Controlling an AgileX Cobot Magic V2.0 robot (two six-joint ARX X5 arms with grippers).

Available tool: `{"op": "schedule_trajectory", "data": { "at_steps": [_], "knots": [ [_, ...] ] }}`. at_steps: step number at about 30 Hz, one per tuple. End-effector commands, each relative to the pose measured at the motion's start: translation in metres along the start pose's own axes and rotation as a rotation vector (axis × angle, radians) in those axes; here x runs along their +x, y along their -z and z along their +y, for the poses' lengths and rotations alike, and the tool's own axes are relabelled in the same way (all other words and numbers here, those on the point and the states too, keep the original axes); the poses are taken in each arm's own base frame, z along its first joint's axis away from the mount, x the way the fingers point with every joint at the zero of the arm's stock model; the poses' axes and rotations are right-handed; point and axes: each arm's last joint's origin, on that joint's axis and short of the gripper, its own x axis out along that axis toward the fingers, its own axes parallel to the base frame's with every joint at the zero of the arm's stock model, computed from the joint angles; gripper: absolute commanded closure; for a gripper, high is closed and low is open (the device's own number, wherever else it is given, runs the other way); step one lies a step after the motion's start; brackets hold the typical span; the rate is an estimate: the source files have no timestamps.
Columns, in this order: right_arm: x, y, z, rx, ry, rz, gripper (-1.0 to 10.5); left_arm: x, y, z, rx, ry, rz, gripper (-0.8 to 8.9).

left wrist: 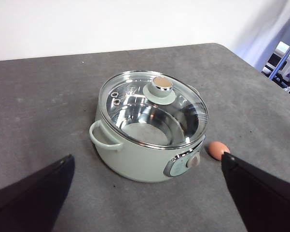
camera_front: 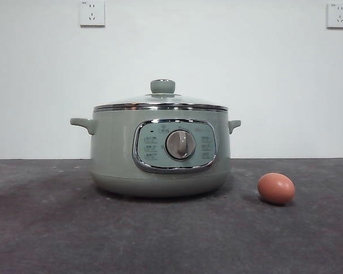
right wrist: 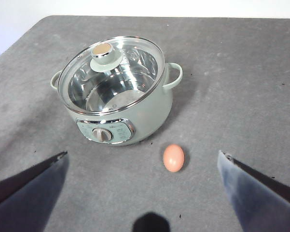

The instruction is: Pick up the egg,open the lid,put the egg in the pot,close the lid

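The glass lid spreads across the pot (camera_front: pixel 160 151), too wide for my fingers. My left gripper grips its narrow green knob (camera_front: pixel 162 87) next, to open the lid.
The sage-green pot (camera_front: pixel 160 151) stands on the dark table with its dial facing the front view. The glass lid (camera_front: pixel 161 103) with its green knob sits closed on it. The brown-orange egg (camera_front: pixel 276 188) lies on the table to the right of the pot, apart from it. Both also show in the left wrist view, pot (left wrist: pixel 135 154), lid (left wrist: pixel 152 108) and egg (left wrist: pixel 217 149), and in the right wrist view, pot (right wrist: pixel 135 118), lid (right wrist: pixel 111 72) and egg (right wrist: pixel 173 157). My left gripper (left wrist: pixel 147 193) and right gripper (right wrist: pixel 142 186) hang high above the table, open and empty.
The grey table (camera_front: pixel 45 228) ends at a white wall with two sockets (camera_front: pixel 92 12). In the left wrist view a blue-framed piece of equipment (left wrist: pixel 284 60) stands beyond the table's far corner.
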Motion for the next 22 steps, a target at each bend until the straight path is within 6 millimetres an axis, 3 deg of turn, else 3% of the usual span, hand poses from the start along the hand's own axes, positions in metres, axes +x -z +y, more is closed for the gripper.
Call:
{"op": "schedule_trajectory", "data": {
  "at_steps": [1, 9, 16, 22],
  "knots": [
    [0.003, -0.002, -0.001, -0.001, -0.006, 0.007, 3.1, 0.007, -0.008, 0.001, 0.018, 0.031, -0.006, 1.25],
    [0.014, -0.005, -0.006, 0.016, -0.008, 0.045, 3.1, 0.059, -0.036, 0.007, 0.045, 0.142, 0.053, 1.25],
    [0.02, -0.007, -0.009, 0.027, -0.02, 0.067, 3.1, 0.129, -0.067, 0.002, 0.13, 0.161, 0.146, 1.25],
    [0.024, -0.006, -0.01, 0.038, -0.025, 0.09, 3.1, 0.192, -0.082, -0.006, 0.206, 0.142, 0.213, 1.25]
  ]
}}
